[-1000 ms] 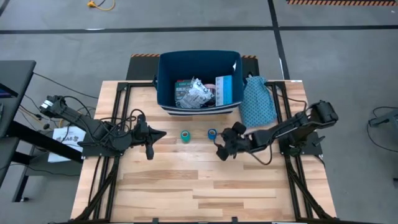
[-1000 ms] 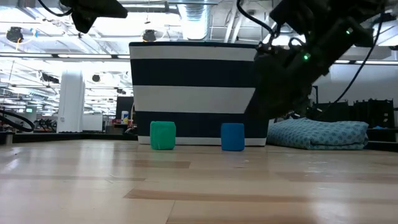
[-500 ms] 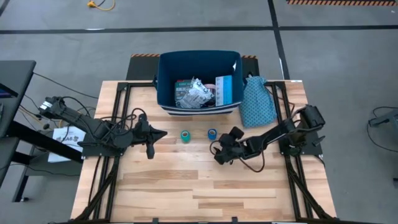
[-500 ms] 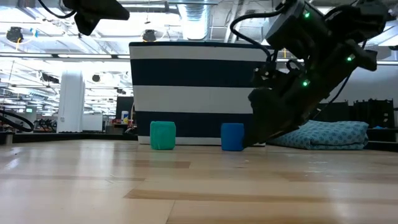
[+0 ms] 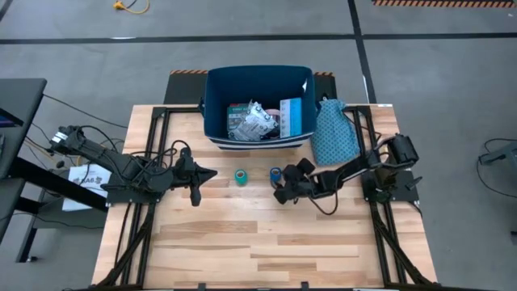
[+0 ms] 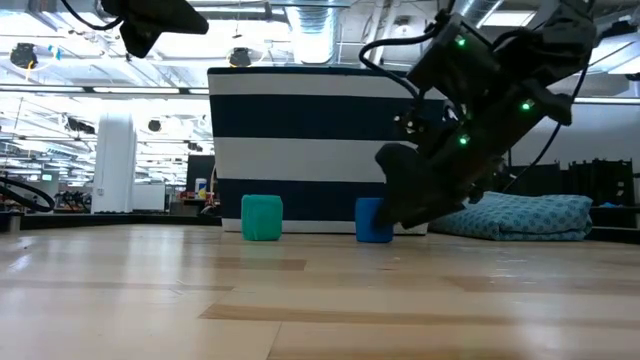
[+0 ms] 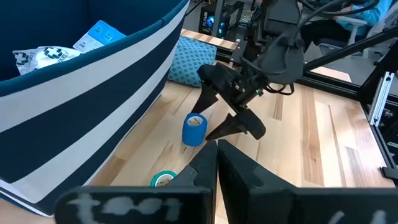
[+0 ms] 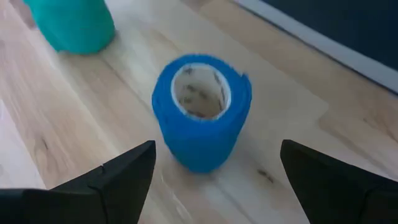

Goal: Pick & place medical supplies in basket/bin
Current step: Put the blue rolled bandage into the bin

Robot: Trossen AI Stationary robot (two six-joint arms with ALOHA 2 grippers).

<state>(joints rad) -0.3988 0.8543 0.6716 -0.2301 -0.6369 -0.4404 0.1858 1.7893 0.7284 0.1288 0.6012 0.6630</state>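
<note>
Next, the right gripper grabs the blue tape roll by its curved outer side. Then the blue tape roll goes in the bin.
The blue tape roll stands on end on the table in front of the navy striped bin. The teal roll stands to its left. My right gripper is open and low over the table. Its fingers stand on either side of the blue roll, just short of it, touching nothing. My left gripper is shut and hovers left of the teal roll. Printed packets and a light blue box lie in the bin.
The teal dotted cloth lies on the table right of the bin, behind my right arm. The bin's striped wall stands just behind both rolls. Bare wooden table stretches toward the near edge. Black frame rails run along both sides.
My right gripper has come down and moved toward the table's left and far edge, closing in on the blue roll, and has stayed open. Both rolls have kept their places.
</note>
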